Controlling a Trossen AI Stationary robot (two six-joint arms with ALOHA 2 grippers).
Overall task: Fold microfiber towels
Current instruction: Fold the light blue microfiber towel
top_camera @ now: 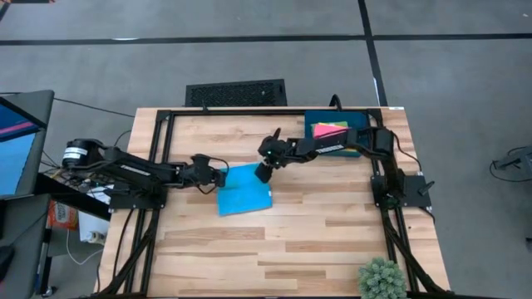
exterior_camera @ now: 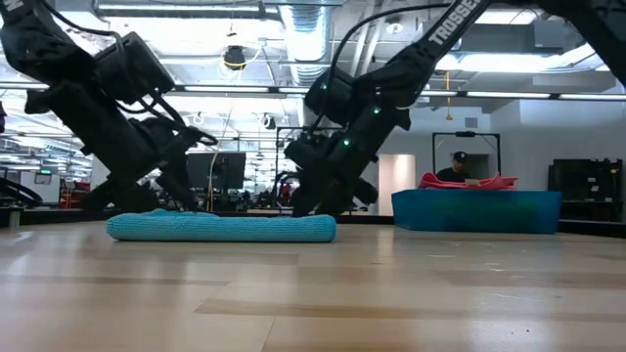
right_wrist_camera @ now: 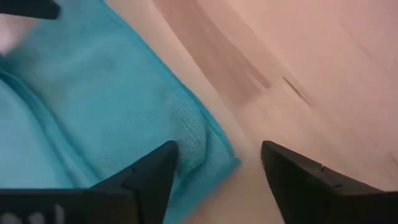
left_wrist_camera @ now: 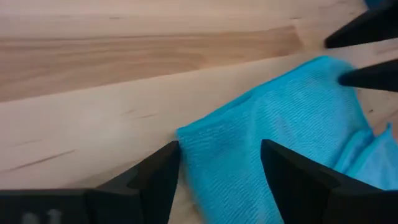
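Note:
My right gripper grabs the sky-blue towel by its loose corner (right_wrist_camera: 219, 157) next, to fold the towel over on itself.
A sky-blue microfiber towel (top_camera: 245, 193) lies folded flat on the wooden table, a low pad in the low view (exterior_camera: 220, 227). My left gripper (top_camera: 223, 176) stands open at its far left corner; in the left wrist view (left_wrist_camera: 221, 168) the corner (left_wrist_camera: 186, 140) lies between the fingers. My right gripper (top_camera: 263, 174) stands open at the far right corner; in the right wrist view (right_wrist_camera: 217, 168) one finger is over the corner (right_wrist_camera: 214, 152) and the other over bare wood. A pink towel (top_camera: 330, 131) on a green one lies in the blue tray (top_camera: 359, 137). My left gripper stands slanting down with a finger (left_wrist_camera: 155, 177) on either side of the towel's far left corner; I cannot tell whether it touches the cloth. My right gripper slants down over the far right corner, one finger (right_wrist_camera: 152, 174) above the cloth; touch cannot be told.
The blue tray (exterior_camera: 476, 210) stands at the far right corner of the table. A small green plant (top_camera: 382, 278) sits at the near right corner. A black frame (top_camera: 158, 158) runs along the table's edges. Bare wood stretches in front of the towel.

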